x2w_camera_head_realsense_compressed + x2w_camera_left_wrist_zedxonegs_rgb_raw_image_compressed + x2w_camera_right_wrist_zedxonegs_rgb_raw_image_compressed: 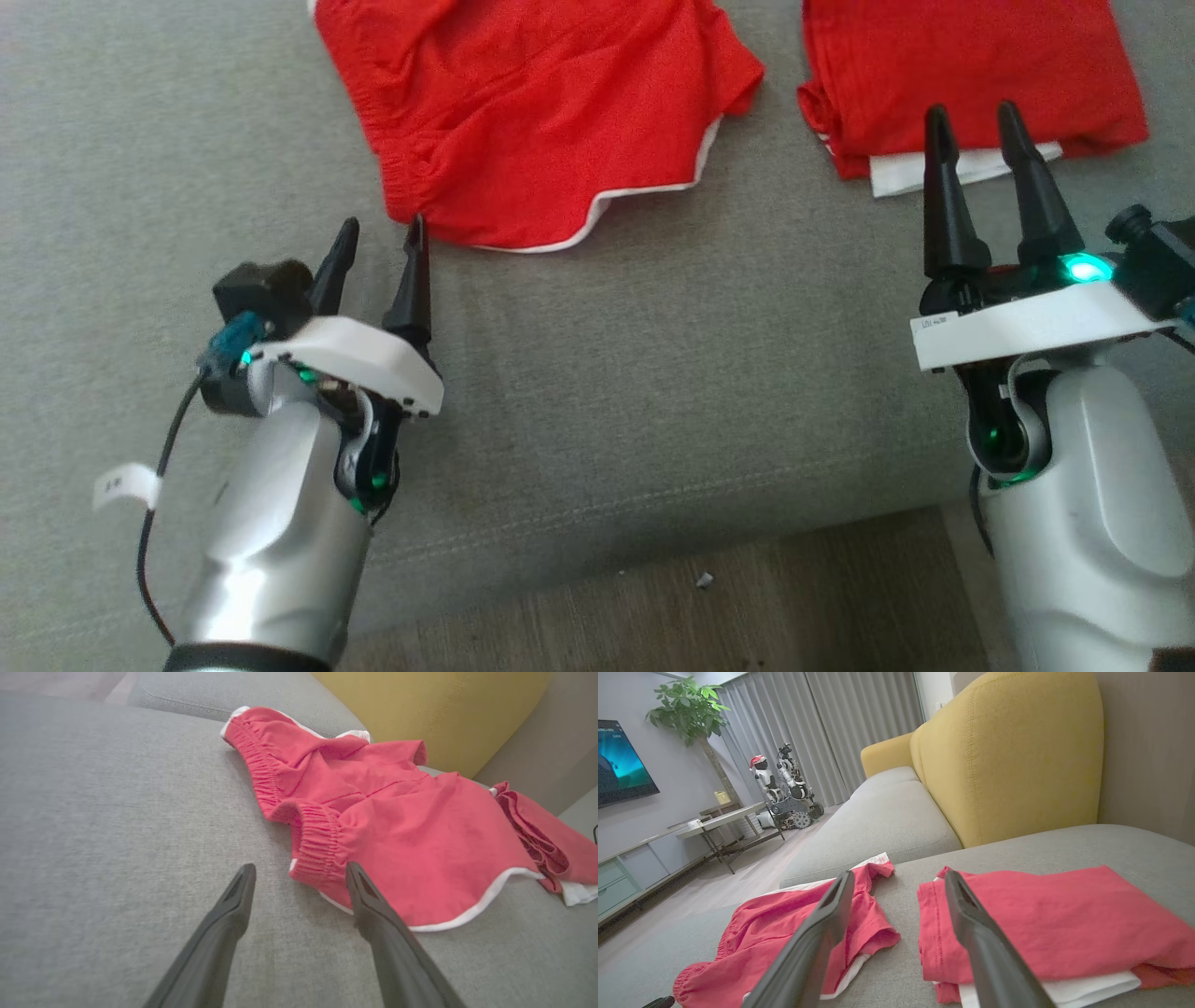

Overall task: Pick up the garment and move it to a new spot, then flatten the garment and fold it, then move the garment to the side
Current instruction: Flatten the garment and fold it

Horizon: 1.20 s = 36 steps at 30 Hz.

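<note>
I should next grab the corner of the garment's elastic waistband with my left gripper. That corner bunches up off the sofa seat while the leg cloth point(560, 134) point(437, 851) lies slack.
The garment point(541, 112) is a pair of red shorts with white trim, lying loosely crumpled on the grey sofa seat point(653, 373). My left gripper point(384, 222) is open just in front of its near left corner. In the left wrist view the elastic waistband point(317, 844) lies right ahead of the left gripper point(300, 867), whose right fingertip overlaps the hem. My right gripper point(972, 110) is open, with its tips over the near edge of a folded red pile point(971, 65). The right wrist view shows the garment point(784, 933) to the left of the right gripper point(899, 874).
The folded red and white pile point(1055, 919) lies to the right of the shorts. A yellow backrest point(1008, 756) rises behind the seat. Wooden floor point(653, 597) runs along the seat's front edge. Further off stand a low table point(719, 821), another robot point(784, 788) and a plant point(689, 707).
</note>
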### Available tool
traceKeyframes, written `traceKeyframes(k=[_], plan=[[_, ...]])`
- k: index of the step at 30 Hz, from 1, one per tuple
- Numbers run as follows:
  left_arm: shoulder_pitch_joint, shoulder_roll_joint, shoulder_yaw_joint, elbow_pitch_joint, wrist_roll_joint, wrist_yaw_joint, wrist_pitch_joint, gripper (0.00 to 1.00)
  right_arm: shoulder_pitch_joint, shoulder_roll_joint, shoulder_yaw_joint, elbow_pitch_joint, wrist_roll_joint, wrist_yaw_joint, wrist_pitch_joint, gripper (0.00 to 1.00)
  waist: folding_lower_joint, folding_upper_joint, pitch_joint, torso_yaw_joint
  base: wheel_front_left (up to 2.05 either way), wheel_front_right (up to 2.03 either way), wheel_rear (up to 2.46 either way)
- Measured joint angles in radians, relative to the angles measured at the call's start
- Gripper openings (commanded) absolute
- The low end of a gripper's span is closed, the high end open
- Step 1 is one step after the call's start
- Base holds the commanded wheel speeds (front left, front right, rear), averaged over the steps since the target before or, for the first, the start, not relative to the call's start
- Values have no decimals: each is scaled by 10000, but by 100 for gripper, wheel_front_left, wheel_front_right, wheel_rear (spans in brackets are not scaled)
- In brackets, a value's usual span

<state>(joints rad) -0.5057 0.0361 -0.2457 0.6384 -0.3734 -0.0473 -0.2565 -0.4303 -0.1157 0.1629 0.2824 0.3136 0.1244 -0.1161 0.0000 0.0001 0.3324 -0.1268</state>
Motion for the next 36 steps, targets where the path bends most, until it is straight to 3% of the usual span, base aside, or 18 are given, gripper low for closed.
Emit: traceKeyframes(k=[6, 7, 8, 26, 36], plan=[[-629, 2, 15, 869, 198, -155, 0, 100, 0, 88, -61, -161, -52, 0, 46, 100, 0, 0, 214, -317, 0, 0, 0], [-680, 2, 29, 951, 228, -155, 0, 67, 0, 100, -67, -165, -82, 0, 46, 100, 0, 0, 244, -350, 0, 0, 0], [-732, 2, 69, 1009, 272, -140, 0, 0, 0, 109, -67, -173, -102, 0, 44, 100, 0, 0, 268, -380, 0, 0, 0], [-209, 278, 1551, -1281, 1894, 918, -2, 0, 4, 261, -119, 125, -199, 0, 79, 100, 0, 0, 28, 201, 0, 0, 0], [108, 247, 1574, -368, 2061, 637, -2, 0, 3, 270, 161, 274, -199, 0, 188, 100, 0, 0, -46, 407, 0, 0, 0]])
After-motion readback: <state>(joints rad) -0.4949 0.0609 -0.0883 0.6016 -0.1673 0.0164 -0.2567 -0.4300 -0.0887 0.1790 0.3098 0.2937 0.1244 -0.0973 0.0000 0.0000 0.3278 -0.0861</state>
